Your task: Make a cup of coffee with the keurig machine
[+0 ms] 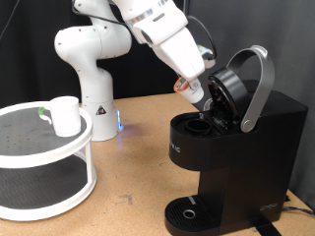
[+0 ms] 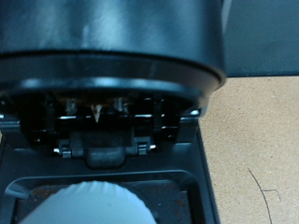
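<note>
The pod hangs above the open pod chamber [image 1: 202, 123] in the exterior view. I need to lower it about 7 cm before my gripper lets go of it.
The keurig machine [image 1: 241, 147] stands at the exterior view's right with its silver-grey lid handle [image 1: 258, 84] raised and the lid open. My gripper [image 1: 194, 93] hangs just above the open pod chamber [image 1: 202, 123], shut on a small white pod [image 1: 185, 88] with an orange-red foil top. In the wrist view the pod's ribbed white body [image 2: 89, 205] shows close up in front of the open brew head [image 2: 112, 112]; my fingers do not show there. The cup [image 1: 65, 115], a white mug with green on its handle, sits on top of the white stand at the left.
The white round two-tier stand [image 1: 44, 162] fills the exterior view's lower left. The robot base [image 1: 94, 93] is behind it. The machine's round drip tray [image 1: 189, 211] has nothing on it. Brown tabletop [image 1: 138, 147] lies between stand and machine.
</note>
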{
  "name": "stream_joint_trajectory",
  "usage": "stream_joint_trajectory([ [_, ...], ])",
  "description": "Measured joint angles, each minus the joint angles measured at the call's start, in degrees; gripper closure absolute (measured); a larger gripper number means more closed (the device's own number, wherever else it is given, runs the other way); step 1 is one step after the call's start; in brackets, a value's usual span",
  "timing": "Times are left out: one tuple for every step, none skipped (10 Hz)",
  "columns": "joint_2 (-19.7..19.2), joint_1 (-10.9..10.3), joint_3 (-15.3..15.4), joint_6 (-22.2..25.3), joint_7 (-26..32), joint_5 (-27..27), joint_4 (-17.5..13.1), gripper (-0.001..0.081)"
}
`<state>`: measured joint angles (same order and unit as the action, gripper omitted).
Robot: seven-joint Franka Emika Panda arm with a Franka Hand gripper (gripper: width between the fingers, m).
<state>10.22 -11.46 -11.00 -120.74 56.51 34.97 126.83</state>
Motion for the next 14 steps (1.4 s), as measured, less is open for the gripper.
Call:
stream_joint_trajectory([
  [-0.1, 0.0, 0.4, -1.1, 0.0, 0.0, 0.7, 0.0375],
  [-0.2, 0.0, 0.8, -2.1, 0.0, 0.0, 1.4, 0.0375],
  [-0.5, 0.0, 1.2, -3.1, 0.0, -0.2, 2.0, 0.0375],
  [-1.1, 0.0, 1.7, -4.2, 0.0, -0.5, 2.5, 0.0375],
  [-1.6, 0.0, 2.1, -5.2, 0.0, -0.7, 2.9, 0.0375],
  [-2.0, 0.0, 2.4, -5.9, 0.0, -0.7, 3.3, 0.0375],
  [-2.4, 0.0, 2.7, -6.2, 0.0, -0.8, 3.4, 0.0375],
  [-2.8, 0.0, 2.8, -6.3, -0.1, -1.0, 3.6, 0.0375],
  [-3.0, 0.0, 2.9, -6.3, -0.3, -1.5, 3.7, 0.0375],
  [-3.2, 0.0, 3.0, -6.3, -0.7, -1.9, 3.8, 0.0375],
  [-3.3, 0.0, 3.2, -6.5, -1.1, -2.3, 3.9, 0.0375],
  [-3.5, 0.0, 3.4, -7.1, -1.5, -2.4, 3.9, 0.0375],
  [-3.9, 0.0, 3.6, -7.9, -1.7, -2.4, 3.9, 0.0375],
  [-4.2, 0.0, 3.7, -8.5, -1.7, -2.4, 3.9, 0.0375],
])
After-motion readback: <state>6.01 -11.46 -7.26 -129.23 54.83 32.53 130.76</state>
